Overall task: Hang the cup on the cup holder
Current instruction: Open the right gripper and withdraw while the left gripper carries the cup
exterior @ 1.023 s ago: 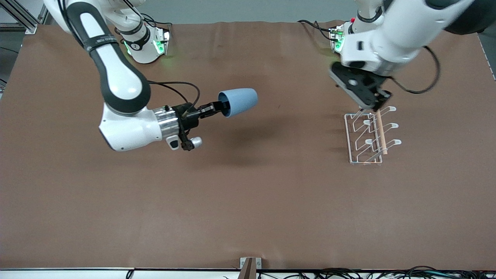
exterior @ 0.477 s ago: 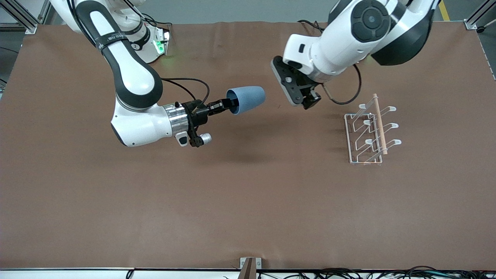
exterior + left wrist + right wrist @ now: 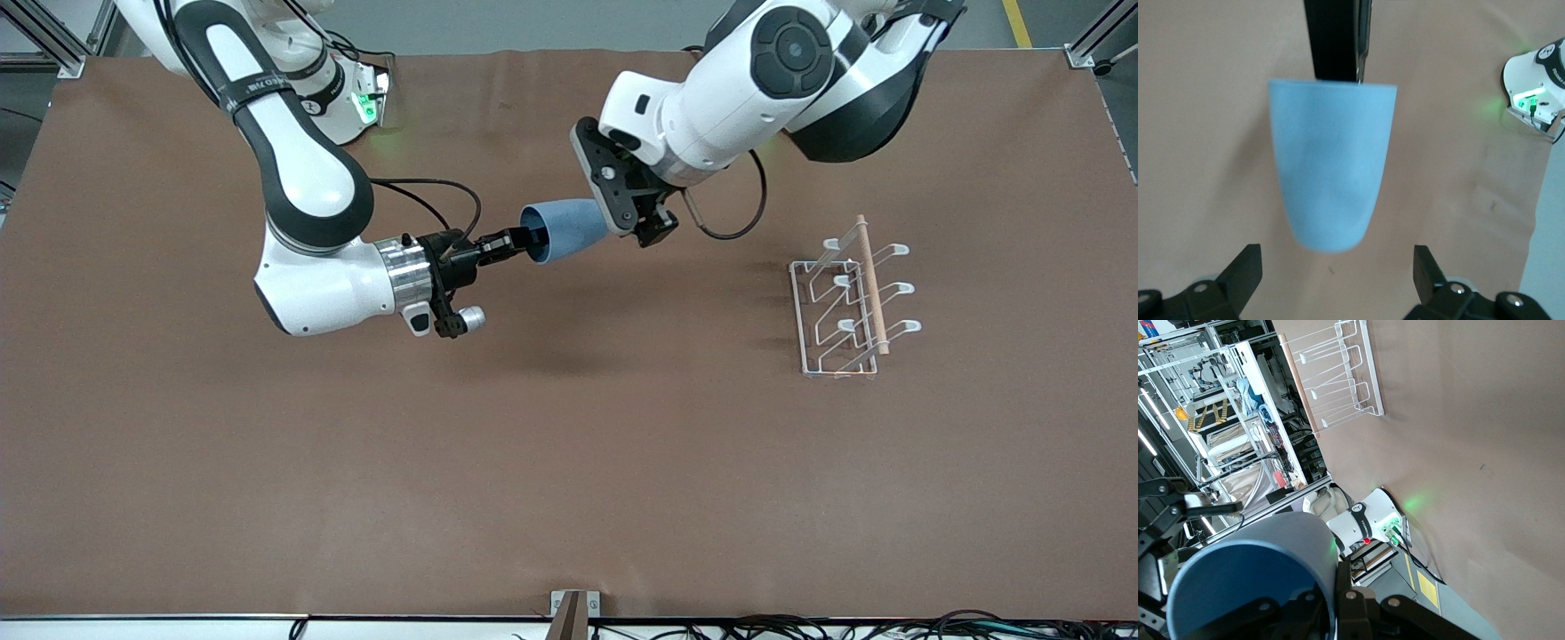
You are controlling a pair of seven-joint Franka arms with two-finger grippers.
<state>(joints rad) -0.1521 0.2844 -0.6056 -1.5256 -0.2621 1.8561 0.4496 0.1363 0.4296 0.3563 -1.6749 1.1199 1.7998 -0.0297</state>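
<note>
Next, my left gripper grabs the cup's closed end [image 3: 599,222]. That leaves the light blue cup's open rim [image 3: 536,236] free to go over a wire cup holder hook.
My right gripper [image 3: 523,240] is shut on the rim of the light blue cup [image 3: 566,229] and holds it sideways in the air over the middle of the table, closed end toward the left arm. In the right wrist view its fingers [image 3: 1350,600] pinch the cup's wall [image 3: 1265,560]. My left gripper [image 3: 652,229] is open just past the cup's closed end. In the left wrist view the cup [image 3: 1331,167] hangs level with the spread fingertips [image 3: 1248,267], untouched. The white wire cup holder [image 3: 845,307] with its wooden rod [image 3: 871,284] stands toward the left arm's end, also in the right wrist view [image 3: 1338,380].
The brown table cover [image 3: 569,444] spreads under everything. The right arm's base with a green light [image 3: 342,98] stands at the table's back edge and shows in the left wrist view [image 3: 1538,87]. Cables [image 3: 800,627] lie along the front edge.
My left arm has swung from over the cup holder across to the cup's closed end. My right arm shifted the cup slightly toward the left arm, then held still.
</note>
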